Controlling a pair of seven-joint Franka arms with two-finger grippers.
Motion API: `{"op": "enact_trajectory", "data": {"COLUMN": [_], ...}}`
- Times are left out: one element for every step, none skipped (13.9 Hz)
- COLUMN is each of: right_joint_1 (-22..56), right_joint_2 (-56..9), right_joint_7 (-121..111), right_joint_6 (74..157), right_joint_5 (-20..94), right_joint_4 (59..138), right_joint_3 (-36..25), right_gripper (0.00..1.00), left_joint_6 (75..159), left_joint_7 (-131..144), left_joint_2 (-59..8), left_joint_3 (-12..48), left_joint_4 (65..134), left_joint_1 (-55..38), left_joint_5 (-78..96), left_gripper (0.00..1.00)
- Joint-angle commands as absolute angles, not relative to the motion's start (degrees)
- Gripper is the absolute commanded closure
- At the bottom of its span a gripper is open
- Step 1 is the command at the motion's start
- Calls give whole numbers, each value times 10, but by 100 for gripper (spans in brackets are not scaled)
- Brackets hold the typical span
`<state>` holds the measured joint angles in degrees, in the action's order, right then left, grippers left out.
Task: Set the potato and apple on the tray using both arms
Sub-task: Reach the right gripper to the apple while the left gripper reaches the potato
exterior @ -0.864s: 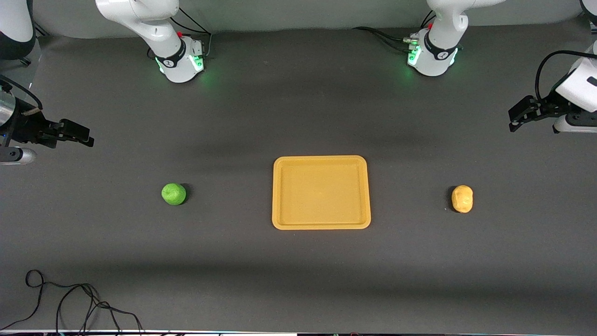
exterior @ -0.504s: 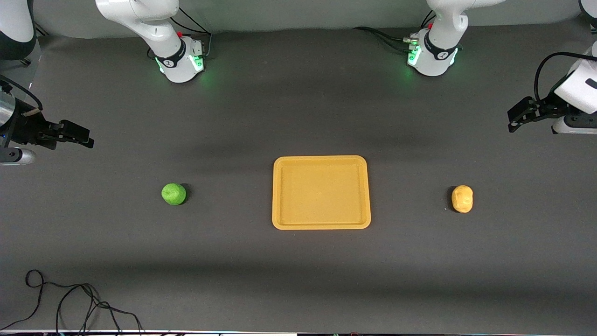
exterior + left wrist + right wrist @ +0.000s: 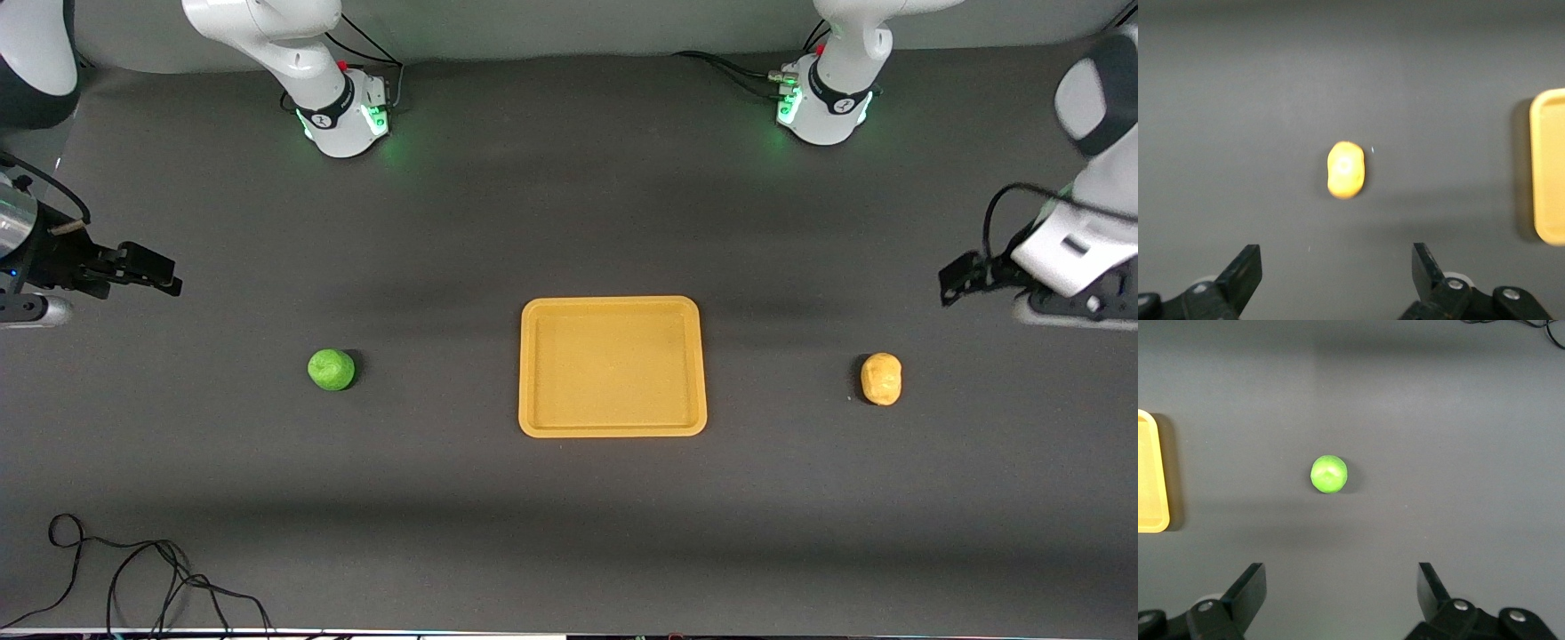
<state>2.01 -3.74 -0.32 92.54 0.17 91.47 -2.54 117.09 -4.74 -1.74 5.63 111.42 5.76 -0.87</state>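
The robot's left gripper needs to place the potato [image 3: 881, 378] on the tray [image 3: 613, 431], so it should grab the potato by its long sides next.
The yellow-orange tray [image 3: 613, 431] lies flat at the table's middle, with nothing on it. The green apple [image 3: 331, 369] sits beside it toward the right arm's end; the yellow-orange potato [image 3: 881, 378] sits beside it toward the left arm's end. My right gripper [image 3: 160, 276] hangs open and empty in the air at the right arm's end. The right wrist view shows the apple [image 3: 1329, 474] and the tray's edge [image 3: 1148, 480]. My left gripper [image 3: 956, 284] hangs open and empty over the table at the left arm's end. The left wrist view shows the potato [image 3: 1345, 169] and the tray's edge [image 3: 1546, 167].
A loose black cable [image 3: 133, 578] lies on the table at the corner nearest the front camera, at the right arm's end. The two arm bases [image 3: 342, 111] [image 3: 822, 102] stand with green lights at the edge farthest from that camera.
My left gripper has swung down and inward toward the potato. My right gripper has shifted slightly. The apple, the potato and the tray have not moved.
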Motion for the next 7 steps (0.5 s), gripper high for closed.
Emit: {"op": "enact_trajectory", "data": {"right_joint_1": [25,25,24,24,24,24,23], "right_joint_2": [-46,-46,-47,-50,-52,-52,-52], "right_joint_7": [-6,-5,-5,-6,-5,1,3], "right_joint_6": [929,942,960,984,1012,1052,1109], "right_joint_5": [-12,-14,-17,-17,-15,-11,-8], "right_joint_4": [908,917,934,953,977,1010,1054], "right_joint_3": [-25,-22,-18,-18,-16,-9,-4], "right_gripper": [0,0,0,0,0,0,0], "left_joint_6": [1223,1239,1259,1276,1292,1308,1328], "left_joint_7": [-52,-52,-52,-52,-51,-48,-48], "left_joint_2": [-91,-114,-133,-152,-171,-193,-219], "left_joint_3": [53,53,53,53,53,53,53], "left_joint_4": [1107,1107,1107,1107,1107,1107,1108], "left_joint_1": [51,53,55,55,53,53,54], "left_joint_5": [-25,-29,-29,-29,-29,-29,-30], "left_gripper": [0,0,0,0,0,0,0]}}
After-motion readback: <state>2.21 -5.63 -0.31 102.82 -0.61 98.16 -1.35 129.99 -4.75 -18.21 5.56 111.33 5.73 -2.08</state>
